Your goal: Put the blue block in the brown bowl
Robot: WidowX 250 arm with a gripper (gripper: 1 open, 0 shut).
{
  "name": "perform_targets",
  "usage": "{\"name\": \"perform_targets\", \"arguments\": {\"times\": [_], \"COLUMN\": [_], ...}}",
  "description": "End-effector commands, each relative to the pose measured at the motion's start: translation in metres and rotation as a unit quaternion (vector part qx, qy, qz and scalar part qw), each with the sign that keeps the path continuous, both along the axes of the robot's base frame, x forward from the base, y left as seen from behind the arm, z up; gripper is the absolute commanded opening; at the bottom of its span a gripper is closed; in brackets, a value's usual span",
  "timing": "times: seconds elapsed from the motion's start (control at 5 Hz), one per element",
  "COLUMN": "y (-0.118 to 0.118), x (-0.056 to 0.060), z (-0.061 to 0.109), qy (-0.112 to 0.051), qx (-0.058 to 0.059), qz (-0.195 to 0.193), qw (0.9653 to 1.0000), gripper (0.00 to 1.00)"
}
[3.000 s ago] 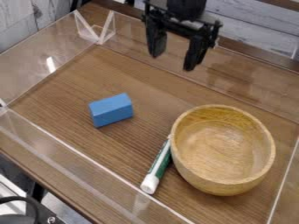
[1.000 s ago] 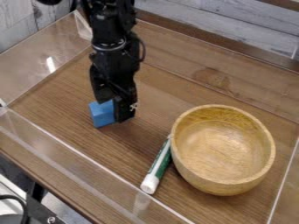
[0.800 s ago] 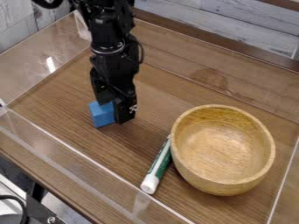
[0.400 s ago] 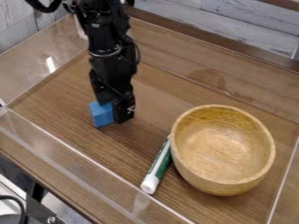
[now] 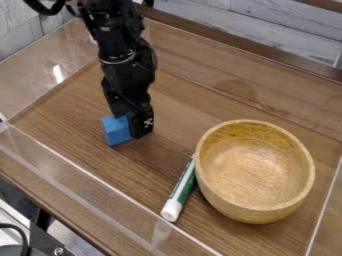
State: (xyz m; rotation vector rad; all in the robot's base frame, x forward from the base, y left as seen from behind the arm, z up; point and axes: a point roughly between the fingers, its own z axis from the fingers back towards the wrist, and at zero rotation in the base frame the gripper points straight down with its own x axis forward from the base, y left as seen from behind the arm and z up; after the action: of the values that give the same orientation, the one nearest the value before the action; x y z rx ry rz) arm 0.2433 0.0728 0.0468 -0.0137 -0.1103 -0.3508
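My gripper is to grab the blue block [image 5: 116,131] by its opposite sides next, and after that the block should go in the brown bowl [image 5: 254,170].
The blue block [image 5: 116,131] lies on the wooden table, left of centre. My gripper [image 5: 128,118] has come straight down over it and stands open, one black finger on each side of the block, so only the block's lower left part shows. Whether the fingers touch the block I cannot tell. The brown bowl [image 5: 254,170] sits empty at the right front, well apart from the gripper.
A white-and-green marker pen [image 5: 179,192] lies against the bowl's left side, pointing to the front. Clear plastic walls [image 5: 54,60] ring the wooden table top [image 5: 201,100]. A metal frame corner [image 5: 20,235] shows at the bottom left.
Three seconds ago the gripper hung open at the back, right of centre; it has since dropped onto the block. Over the last second only the upper arm has leaned slightly left.
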Motion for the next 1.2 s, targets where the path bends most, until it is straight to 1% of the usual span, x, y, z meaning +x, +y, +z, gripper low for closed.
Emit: {"name": "perform_targets", "arguments": {"times": [0.0, 0.4, 0.6, 0.8, 1.0], "y": [0.005, 0.005, 0.005, 0.005, 0.003], "x": [0.003, 0.001, 0.002, 0.004, 0.005], "z": [0.001, -0.004, -0.008, -0.012, -0.003], "qy": [-0.011, -0.010, -0.013, -0.016, -0.015], "qx": [-0.001, -0.008, -0.010, -0.012, -0.008], "qz": [0.005, 0.009, 0.008, 0.008, 0.015], "qw": [0.9999, 0.9999, 0.9998, 0.9998, 0.9997], "gripper": [1.00, 1.00, 1.00, 0.00, 0.00]}}
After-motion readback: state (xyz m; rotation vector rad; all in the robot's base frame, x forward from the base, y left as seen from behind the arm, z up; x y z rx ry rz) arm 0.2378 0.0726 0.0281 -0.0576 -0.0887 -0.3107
